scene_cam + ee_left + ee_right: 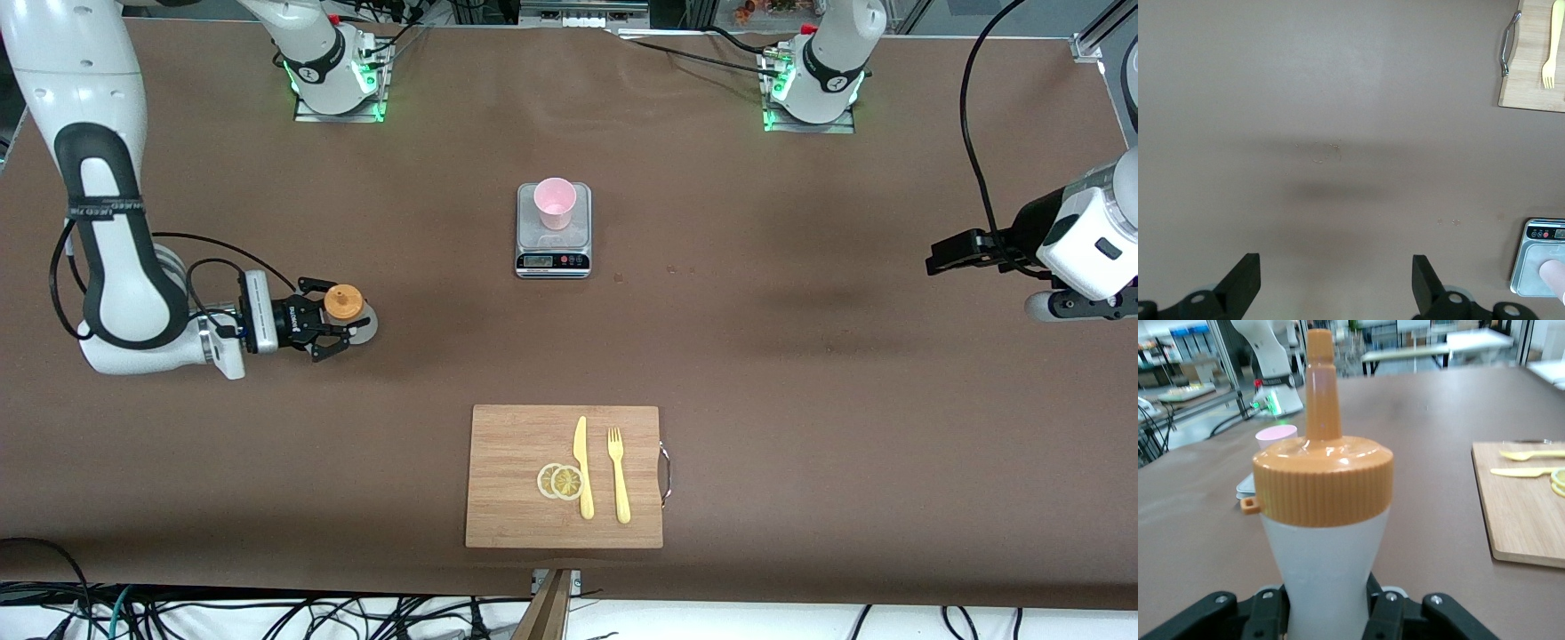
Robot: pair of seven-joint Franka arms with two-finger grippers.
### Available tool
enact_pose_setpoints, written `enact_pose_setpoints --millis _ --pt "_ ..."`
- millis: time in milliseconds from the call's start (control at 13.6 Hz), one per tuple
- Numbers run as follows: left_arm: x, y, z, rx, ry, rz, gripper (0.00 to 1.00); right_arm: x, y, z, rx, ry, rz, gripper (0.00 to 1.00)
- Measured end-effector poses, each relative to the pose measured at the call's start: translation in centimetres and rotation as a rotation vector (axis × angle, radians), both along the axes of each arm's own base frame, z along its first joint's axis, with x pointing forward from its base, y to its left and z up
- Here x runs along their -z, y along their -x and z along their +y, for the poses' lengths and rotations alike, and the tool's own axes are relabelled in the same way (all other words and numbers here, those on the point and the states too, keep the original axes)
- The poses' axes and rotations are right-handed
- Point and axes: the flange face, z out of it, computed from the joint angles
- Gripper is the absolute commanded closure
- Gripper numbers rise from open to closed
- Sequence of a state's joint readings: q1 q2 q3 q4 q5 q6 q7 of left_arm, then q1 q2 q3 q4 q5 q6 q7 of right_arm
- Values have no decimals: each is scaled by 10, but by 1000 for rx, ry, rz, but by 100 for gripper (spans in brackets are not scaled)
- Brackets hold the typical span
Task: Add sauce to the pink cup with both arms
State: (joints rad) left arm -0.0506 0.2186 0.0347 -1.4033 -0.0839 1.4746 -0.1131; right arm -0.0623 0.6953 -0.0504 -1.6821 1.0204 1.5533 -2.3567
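The bottle is hanging tilted above the table. My right gripper needs to hold on to the bottle and lower it about 7 cm first, until the sauce bottle's base (pixel 367 329) is down, and only then let go.
The sauce bottle (pixel 344 305), whitish with an orange nozzle cap, is held above the table toward the right arm's end. My right gripper (pixel 333 320) is shut on its body, and in the right wrist view the fingers (pixel 1381 610) press both sides of the bottle (pixel 1325 560). The pink cup (pixel 556 203) stands on a grey scale (pixel 553 249) at mid-table; it also shows in the right wrist view (pixel 1277 436) and the left wrist view (pixel 1555 275). My left gripper (pixel 944 256) is open and empty, held over bare table (pixel 1336 283) toward the left arm's end.
A wooden cutting board (pixel 507 498) lies nearer the front camera than the scale. It carries a yellow knife (pixel 582 467), a yellow fork (pixel 617 471) and two lemon slices (pixel 560 481). The board's metal handle (pixel 1507 43) shows in the left wrist view.
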Motion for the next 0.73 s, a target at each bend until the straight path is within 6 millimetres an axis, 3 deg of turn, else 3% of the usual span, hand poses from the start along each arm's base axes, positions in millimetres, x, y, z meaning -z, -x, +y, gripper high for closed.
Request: enact_pose_setpoints --millis 220,441,514,587,734 --pt "0 0 0 0 0 0 0 53 18 -16 -6 -85 10 83" --pt "0 0 0 0 0 0 0 84 28 -17 0 -121 18 82" --pt "0 0 0 0 0 0 0 86 29 -18 3 -134 19 59" --pt "0 0 0 0 0 0 0 86 29 -19 5 -135 19 3" --pt "0 0 0 0 0 0 0 85 29 -21 7 -134 25 0"
